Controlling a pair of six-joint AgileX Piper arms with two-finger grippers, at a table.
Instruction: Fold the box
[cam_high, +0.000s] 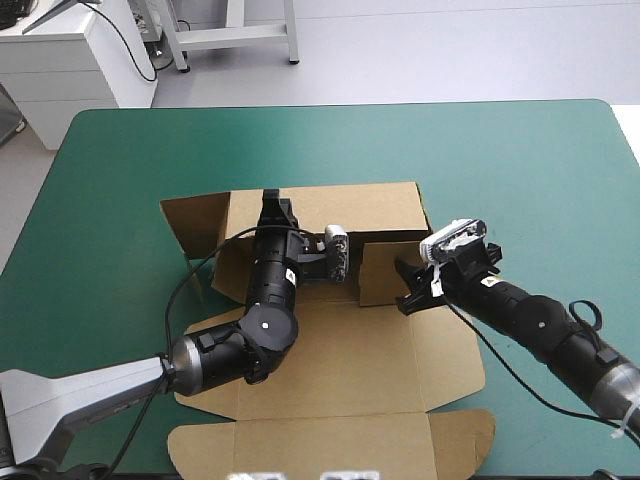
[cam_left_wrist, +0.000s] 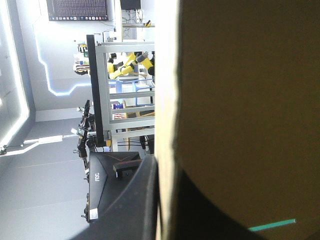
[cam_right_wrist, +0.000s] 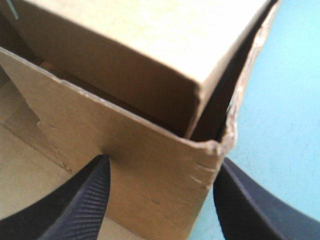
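I need to grab the box at its side (cam_right_wrist: 120, 135) with my right gripper next, by the box's bent corner (cam_right_wrist: 202, 167), to fold the box into shape.
The brown box (cam_high: 340, 350) lies on the table as a cut sheet with its base flat. Its back wall (cam_high: 350, 205) stands raised, and so does a left flap (cam_high: 195, 225). A short right side wall (cam_high: 378, 270) is up too. My left gripper (cam_high: 272, 202) sits on the back wall's top edge. In the left wrist view this gripper (cam_left_wrist: 160, 200) is shut on the box's board (cam_left_wrist: 240, 100), which runs edge-on between the fingers. My right gripper (cam_high: 405, 285) is at the side wall. It stands open (cam_right_wrist: 160, 200), astride the wall's bent corner (cam_right_wrist: 210, 150).
The box's front flaps (cam_high: 300, 440) lie flat toward the near table edge. The teal-green cover (cam_high: 520, 170) shows on both sides of the box and beyond it to the far edge.
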